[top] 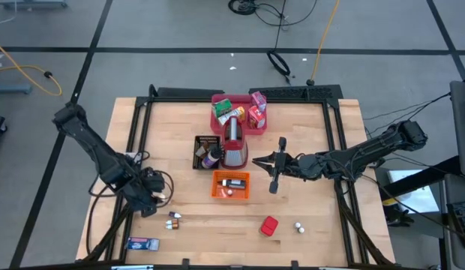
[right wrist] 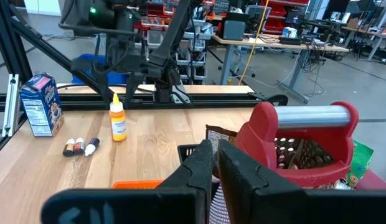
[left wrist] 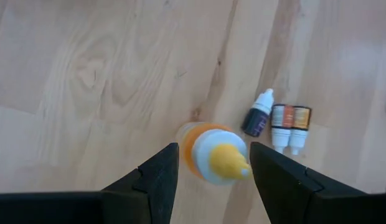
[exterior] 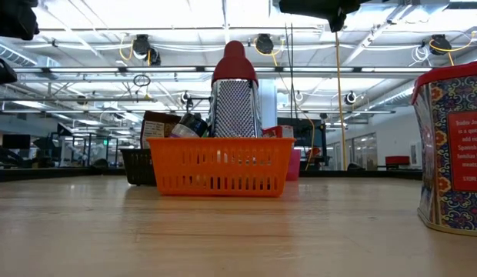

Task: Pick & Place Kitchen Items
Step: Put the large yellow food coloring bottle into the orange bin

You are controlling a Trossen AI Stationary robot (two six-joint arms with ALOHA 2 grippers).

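My left gripper should next grab the orange bottle (left wrist: 192,142) by its yellow cap to put it away in the orange basket.
My left gripper (left wrist: 215,183) is open and points down over the table's near-left part (top: 152,196). Its fingers stand on either side of an upright orange bottle with a yellow cap (left wrist: 215,158), also seen in the right wrist view (right wrist: 118,119), without touching it. Three tiny bottles (left wrist: 279,121) lie beside it. My right gripper (right wrist: 216,163) is shut and empty, raised above the table just right of the red-and-silver grater (top: 233,144). A blue carton (top: 142,244), a red box (top: 269,226) and tiny shakers (top: 299,226) sit near the near edge.
A pink tray (top: 217,120) with cartons stands at the far middle, a black basket (top: 199,154) left of the grater and an orange basket (top: 230,193) in front of it. Bare wood lies between the orange basket and the near-edge items.
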